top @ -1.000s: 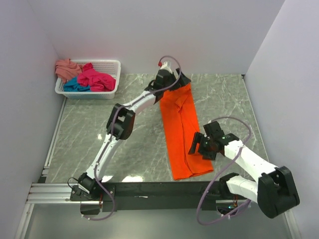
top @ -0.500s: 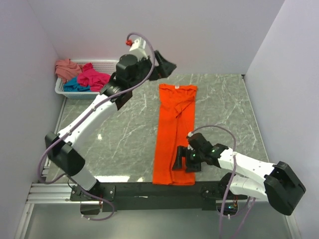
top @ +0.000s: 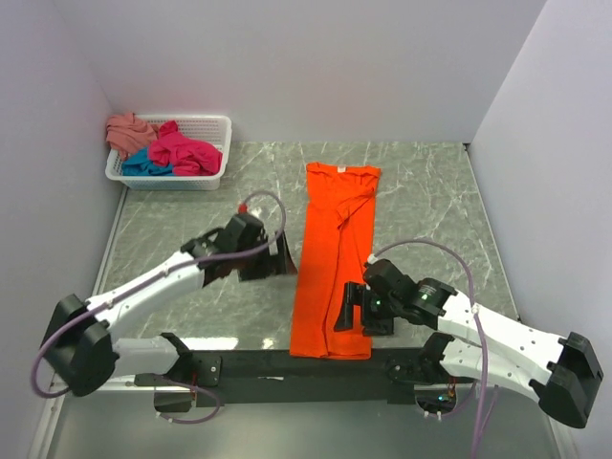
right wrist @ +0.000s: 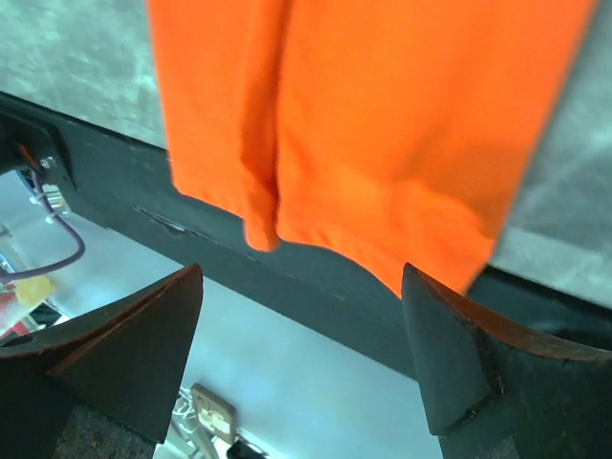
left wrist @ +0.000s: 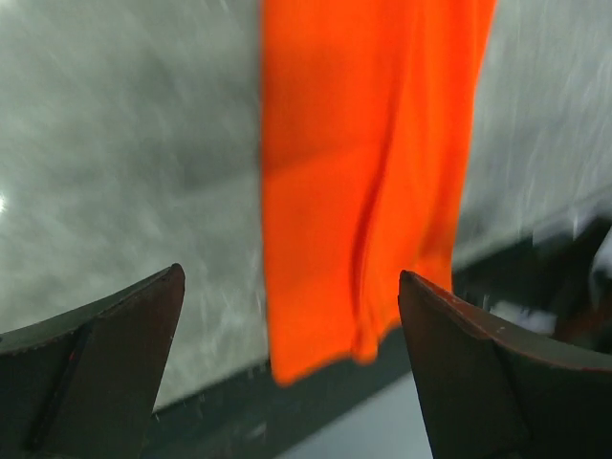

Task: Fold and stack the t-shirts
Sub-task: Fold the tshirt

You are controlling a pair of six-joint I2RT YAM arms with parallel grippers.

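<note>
My right gripper grabs the outer hem corner of the orange t-shirt next, to fold the hem end toward the collar.
The orange t-shirt point(top: 335, 249) lies on the table as a long narrow strip, collar end far, hem end at the near edge. My left gripper point(top: 280, 260) hovers open just left of the strip's middle, holding nothing. Over the hem end, my right gripper point(top: 347, 312) is open and empty too. In the left wrist view the orange t-shirt point(left wrist: 363, 182) lies beyond the open left gripper point(left wrist: 292, 275). In the right wrist view the hem of the orange t-shirt point(right wrist: 382, 115) overhangs the black rail, above the open right gripper point(right wrist: 302, 273). The magenta t-shirt point(top: 184, 151), teal t-shirt point(top: 143, 165) and salmon t-shirt point(top: 127, 129) are heaped in the basket.
The white lattice basket point(top: 215, 124) stands at the far left corner by the wall. A black rail point(top: 287, 366) runs along the table's near edge under the shirt's hem. White walls close in the left, far and right sides.
My left arm let go at the collar end and swung back to the strip's left side. The shirt's hem end shifted left, straightening the strip. My right gripper followed and opened a little more.
</note>
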